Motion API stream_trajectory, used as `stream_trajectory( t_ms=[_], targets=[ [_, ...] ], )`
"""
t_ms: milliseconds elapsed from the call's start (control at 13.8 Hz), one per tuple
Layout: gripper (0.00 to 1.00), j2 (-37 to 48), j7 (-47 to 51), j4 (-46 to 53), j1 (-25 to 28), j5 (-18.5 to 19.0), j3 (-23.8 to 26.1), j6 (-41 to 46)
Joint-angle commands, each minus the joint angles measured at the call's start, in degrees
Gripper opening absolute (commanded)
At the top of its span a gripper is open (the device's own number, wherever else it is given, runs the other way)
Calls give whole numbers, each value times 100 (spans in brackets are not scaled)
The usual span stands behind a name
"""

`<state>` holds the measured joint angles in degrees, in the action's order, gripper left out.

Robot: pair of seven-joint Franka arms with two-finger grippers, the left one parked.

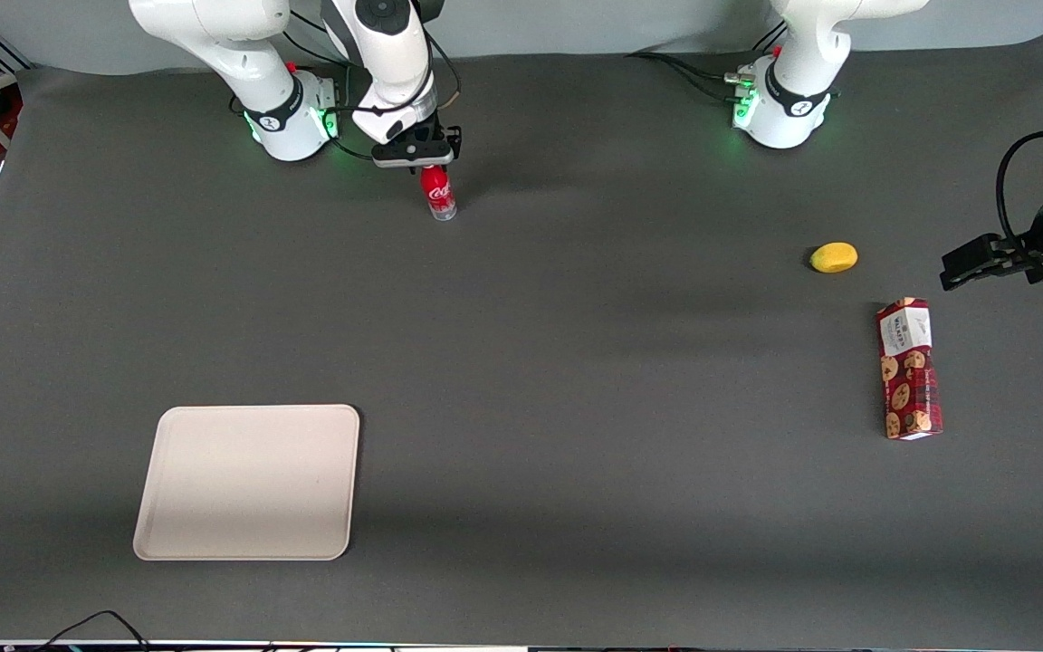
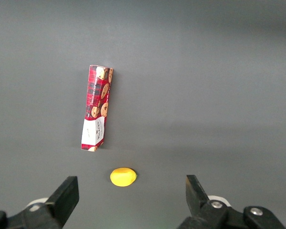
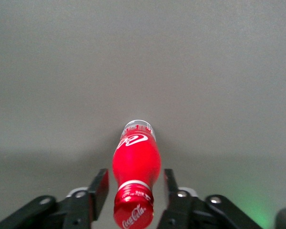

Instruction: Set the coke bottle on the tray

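My gripper needs to grab the coke bottle (image 1: 438, 195) by its neck next. Then it can place the bottle on the beige tray (image 1: 249, 484).
The coke bottle (image 1: 438, 195) is small and red with white script, and stands upright on the grey table close to the working arm's base. My gripper (image 1: 420, 161) is right above its cap. In the right wrist view the bottle (image 3: 136, 164) stands between the two black fingers (image 3: 99, 191), with a gap on each side of the neck. The gripper (image 3: 135, 188) is open and does not touch the bottle. The tray (image 1: 250, 482) is beige with a low rim, lies flat and holds nothing. It is much nearer to the front camera than the bottle.
A yellow lemon-like fruit (image 1: 834, 257) and a red cookie box (image 1: 909, 369) lie toward the parked arm's end of the table; both also show in the left wrist view, fruit (image 2: 122, 176) and box (image 2: 96, 108). Cables run near the arm bases.
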<state>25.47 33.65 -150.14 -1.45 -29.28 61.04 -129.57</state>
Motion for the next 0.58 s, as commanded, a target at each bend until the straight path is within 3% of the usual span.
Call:
stream_trajectory(
  t_ms=[0, 218, 509],
  targets=[
    [21, 46, -78, -50, 66, -271, -22, -77],
    [6, 37, -244, -42, 66, -481, -48, -77],
    [0, 107, -656, 230, -4, -509, -380, 579]
  ],
)
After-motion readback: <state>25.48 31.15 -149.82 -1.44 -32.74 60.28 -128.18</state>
